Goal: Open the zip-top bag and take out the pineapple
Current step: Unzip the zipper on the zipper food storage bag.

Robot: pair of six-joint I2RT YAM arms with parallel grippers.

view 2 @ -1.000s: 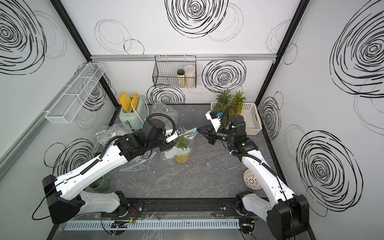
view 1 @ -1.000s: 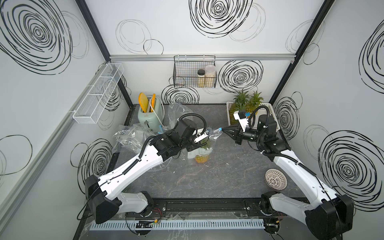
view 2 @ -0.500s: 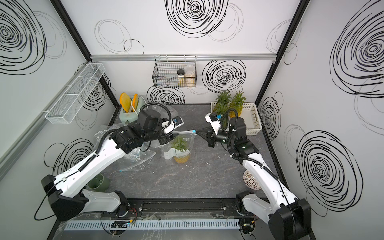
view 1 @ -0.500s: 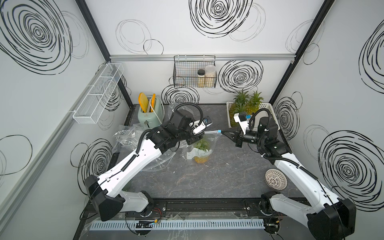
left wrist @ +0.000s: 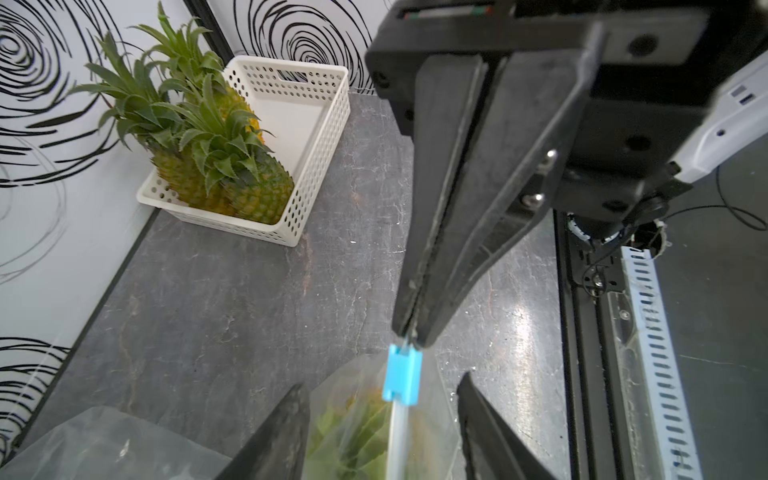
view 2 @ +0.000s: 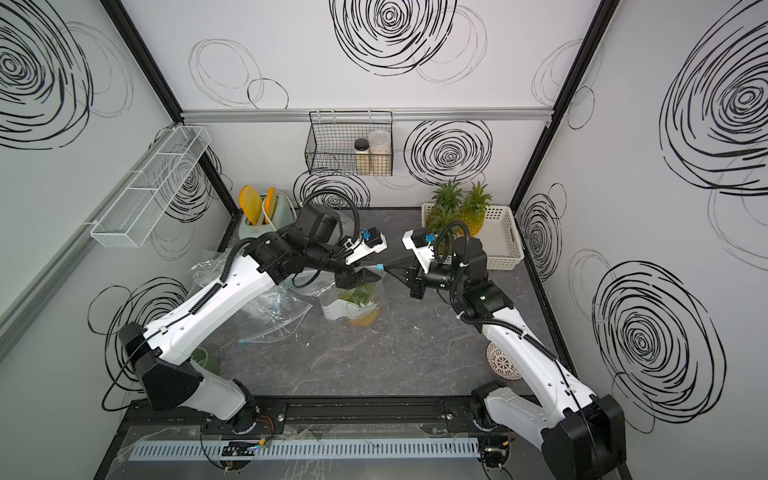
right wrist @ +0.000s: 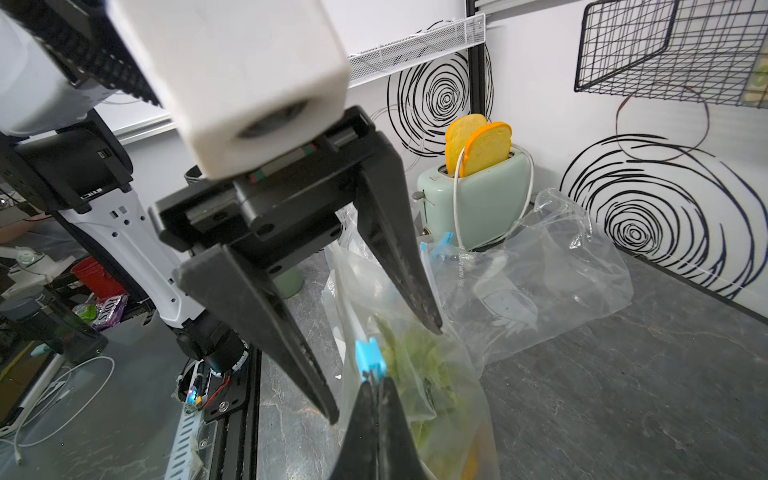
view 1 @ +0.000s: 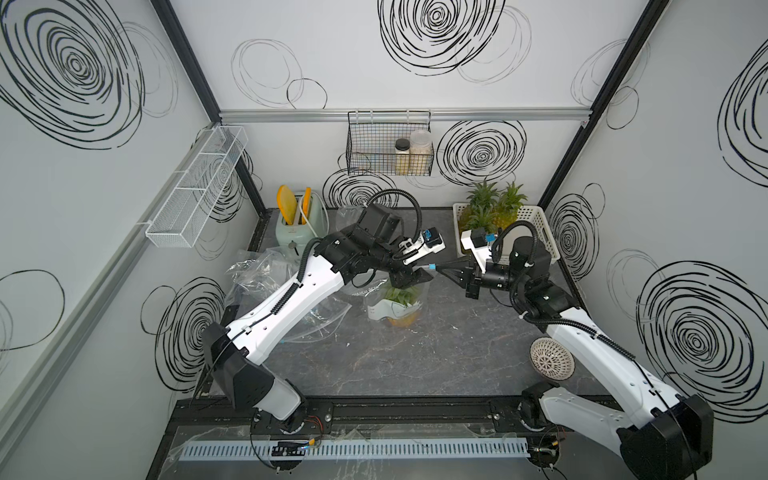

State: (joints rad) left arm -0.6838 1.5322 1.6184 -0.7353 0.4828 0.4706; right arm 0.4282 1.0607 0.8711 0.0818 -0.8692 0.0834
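Note:
My left gripper grabs the blue slider (left wrist: 402, 374) across its two sides next and slides it along the bag's top edge (left wrist: 397, 440) to open the zip-top bag.
The clear zip-top bag (view 1: 386, 305) stands mid-table with the pineapple (view 1: 402, 319) inside, green leaves up (right wrist: 419, 370). My right gripper (view 1: 441, 271) (right wrist: 376, 386) is shut on the bag's top edge, right beside the blue slider (left wrist: 402, 376) (right wrist: 369, 358). My left gripper (view 1: 413, 277) (left wrist: 382, 384) is open. Its two fingers (right wrist: 291, 332) straddle the bag's top and the slider without touching them. In both top views the two grippers meet tip to tip above the bag (view 2: 353, 307).
A white basket (view 1: 536, 224) with several pineapples stands at the back right. A mint toaster (view 1: 297, 232) with bread is at the back left, with empty clear bags (view 1: 266, 274) in front of it. A round white strainer (view 1: 552, 358) lies by the right arm.
My left gripper has opened and let go of the bag's top, and its arm has risen and moved in toward the right gripper. The right gripper keeps its hold.

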